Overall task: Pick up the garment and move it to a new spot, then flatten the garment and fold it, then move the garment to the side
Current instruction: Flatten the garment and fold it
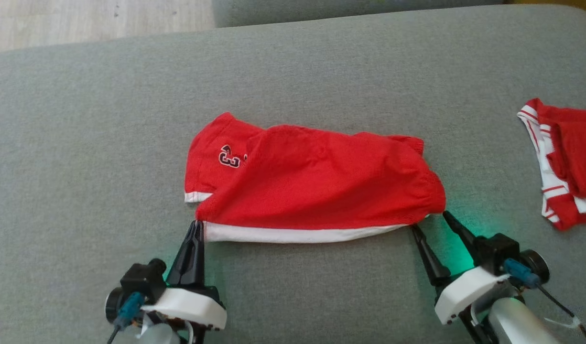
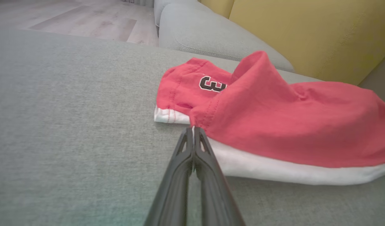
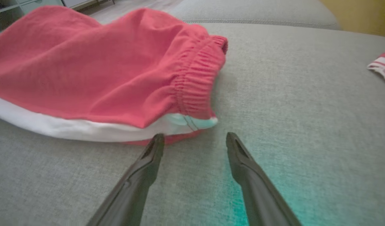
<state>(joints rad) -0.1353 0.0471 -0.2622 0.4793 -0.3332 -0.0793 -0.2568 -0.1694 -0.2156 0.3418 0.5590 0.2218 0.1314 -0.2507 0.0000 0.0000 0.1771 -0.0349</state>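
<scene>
The shorts on the grey cushion need to be flattened, so my right gripper should next take hold of them by their gathered elastic waistband edge [image 1: 433, 207] [image 3: 197, 113].
The garment [image 1: 312, 181] is a pair of red shorts with white side stripes and a number print, lying folded over on the grey cushion [image 1: 82, 143]. My left gripper [image 1: 197, 223] is shut on the garment's near left corner; in the left wrist view the closed fingertips [image 2: 193, 128] pinch the red and white edge of the shorts [image 2: 290, 131]. My right gripper [image 1: 429, 220] stands open at the near right corner, one finger touching the hem. In the right wrist view the garment's elastic waistband [image 3: 195, 81] lies just beyond the spread fingers, and nothing is between them.
A second red and white garment [image 1: 565, 162] lies at the cushion's right edge, also visible as a striped corner [image 3: 382, 64]. A yellow backrest [image 2: 305, 34] rises behind. Wooden floor [image 1: 82, 19] lies beyond the cushion's far left edge.
</scene>
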